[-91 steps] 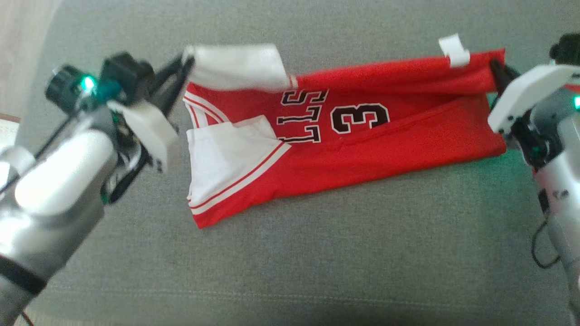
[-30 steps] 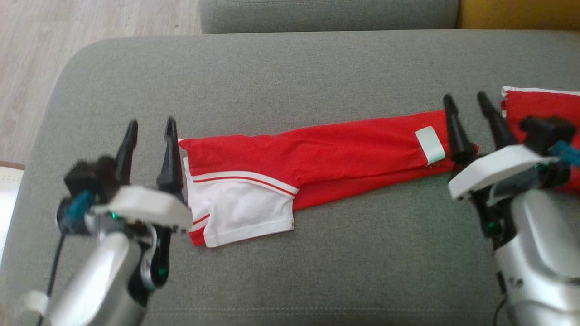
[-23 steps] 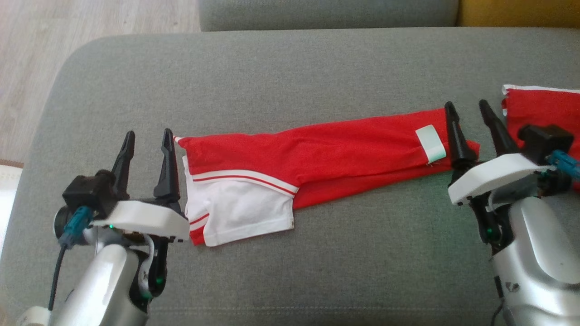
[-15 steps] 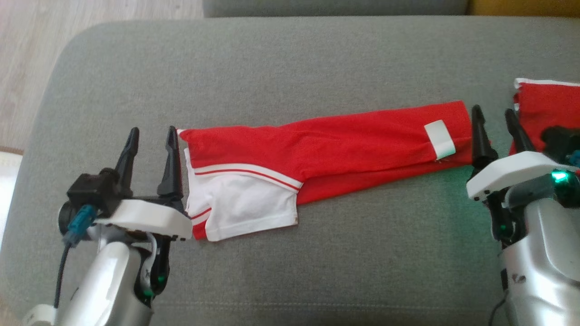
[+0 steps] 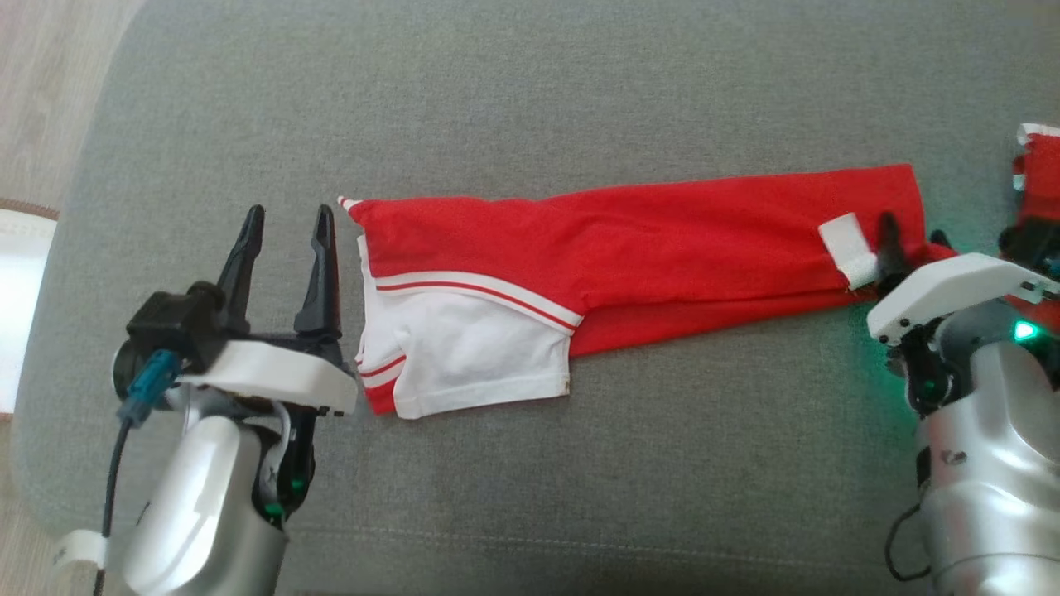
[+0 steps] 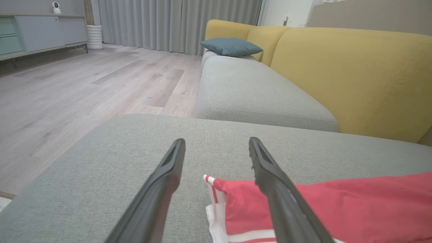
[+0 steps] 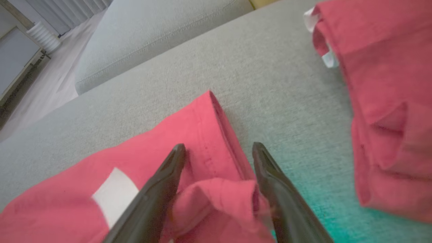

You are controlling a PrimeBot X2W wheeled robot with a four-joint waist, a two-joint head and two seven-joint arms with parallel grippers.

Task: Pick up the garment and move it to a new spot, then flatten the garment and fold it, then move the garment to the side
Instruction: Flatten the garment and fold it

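My right gripper is going to grab the garment next by the raised red fold [image 5: 930, 252] at the garment's hem end, since the rest of the strip [image 5: 686, 238] lies flat on the cushion.
The garment [image 5: 646, 240] is a red jersey with white trim, folded into a long narrow strip across the grey sofa cushion [image 5: 530, 463]. Its white sleeve end lies at the left, and a white label [image 5: 846, 248] sits near the right end. My left gripper [image 5: 290, 213] stands open just left of the garment's left corner [image 6: 216, 182], with bare cushion between its fingers [image 6: 168, 175]. My right gripper [image 5: 911, 230] is open at the right end. In the right wrist view a bunched fold of red cloth [image 7: 216, 195] lies between its spread fingers [image 7: 162, 189].
A second red garment [image 5: 1039, 174] lies folded at the cushion's right edge, close to my right gripper [image 7: 217, 146]. Wooden floor [image 5: 41, 91] borders the cushion on the left. Another grey seat [image 6: 256, 91] and a yellow backrest [image 6: 354, 74] stand beyond.
Three seconds ago both grippers held the garment's far edge; it now lies folded over and released. The head camera has tilted. My right gripper has moved onto the garment's right end.
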